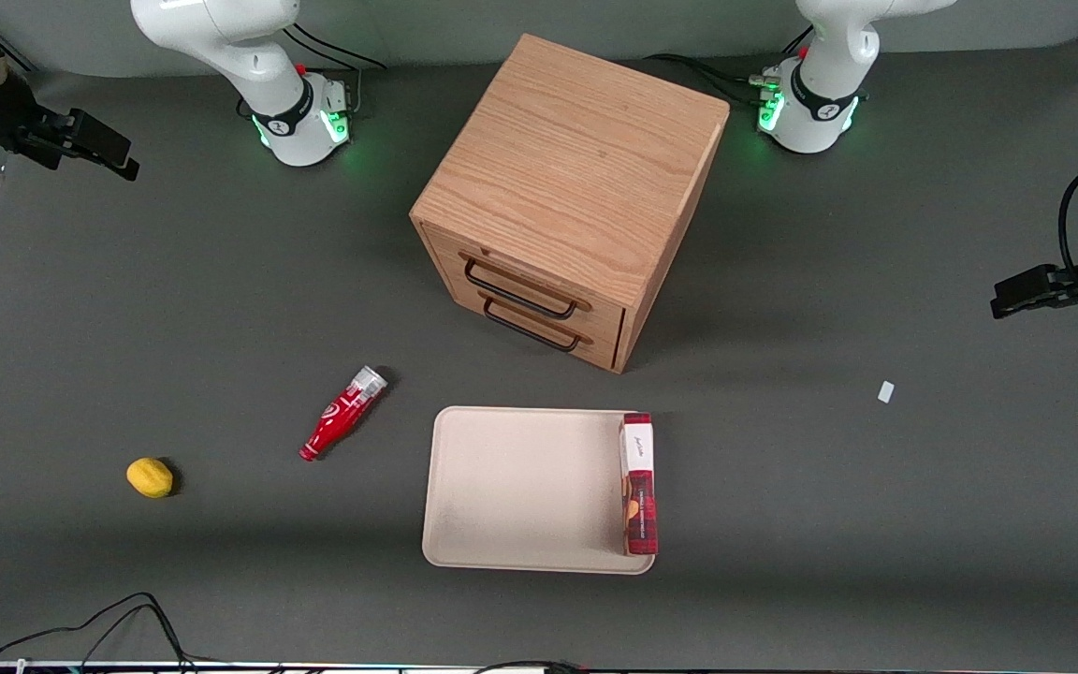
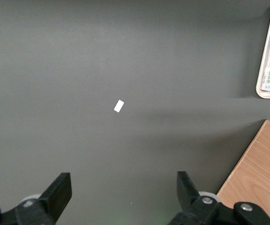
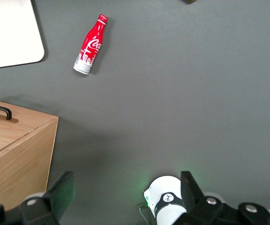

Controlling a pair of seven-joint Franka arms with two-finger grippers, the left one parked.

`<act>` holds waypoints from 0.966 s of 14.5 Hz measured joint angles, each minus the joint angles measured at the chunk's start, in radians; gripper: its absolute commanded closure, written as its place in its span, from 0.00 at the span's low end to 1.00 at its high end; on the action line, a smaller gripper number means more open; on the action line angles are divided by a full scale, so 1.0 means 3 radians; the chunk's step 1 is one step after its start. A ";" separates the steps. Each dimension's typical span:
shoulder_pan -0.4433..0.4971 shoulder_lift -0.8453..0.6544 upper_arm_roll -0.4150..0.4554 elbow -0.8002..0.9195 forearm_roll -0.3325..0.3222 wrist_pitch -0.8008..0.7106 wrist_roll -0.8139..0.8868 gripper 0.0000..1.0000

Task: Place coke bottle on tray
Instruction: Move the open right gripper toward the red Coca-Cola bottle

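Note:
Next, the right gripper grabs the red bottle by its middle [image 1: 343,415] to place the coke bottle on the tray [image 1: 520,487].
The coke bottle [image 1: 341,415] is small and red with white script. It lies on its side on the grey table, beside the tray toward the working arm's end, its silvery end farther from the front camera. It also shows in the right wrist view [image 3: 90,44]. The beige tray [image 1: 520,487] lies flat in front of the wooden drawer cabinet; one corner of it shows in the right wrist view [image 3: 8,33]. My right gripper [image 3: 125,197] is open and empty, high above the table near the working arm's base, well apart from the bottle. In the front view the gripper [image 1: 94,145] shows at the working arm's end.
A wooden two-drawer cabinet [image 1: 567,197] stands mid-table, drawers shut. A flat red-and-white box [image 1: 638,482] stands on the tray's edge toward the parked arm. A yellow lemon [image 1: 150,476] lies toward the working arm's end. A small white tag [image 1: 885,391] lies toward the parked arm's end.

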 measured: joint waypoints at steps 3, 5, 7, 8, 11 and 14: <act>-0.0008 0.0054 -0.0004 0.0001 0.0000 -0.0049 0.0006 0.00; -0.0030 0.0061 -0.0003 0.0002 0.0000 -0.0064 0.0006 0.00; -0.0039 0.0061 0.0011 0.0008 0.0000 -0.0065 0.0006 0.00; -0.0047 0.0066 0.0042 0.0012 0.0000 -0.0061 0.0006 0.00; -0.0109 0.0219 0.0226 0.0144 0.0007 0.0005 0.0050 0.00; -0.0116 0.0641 0.0306 0.0362 0.0187 0.0181 0.0582 0.00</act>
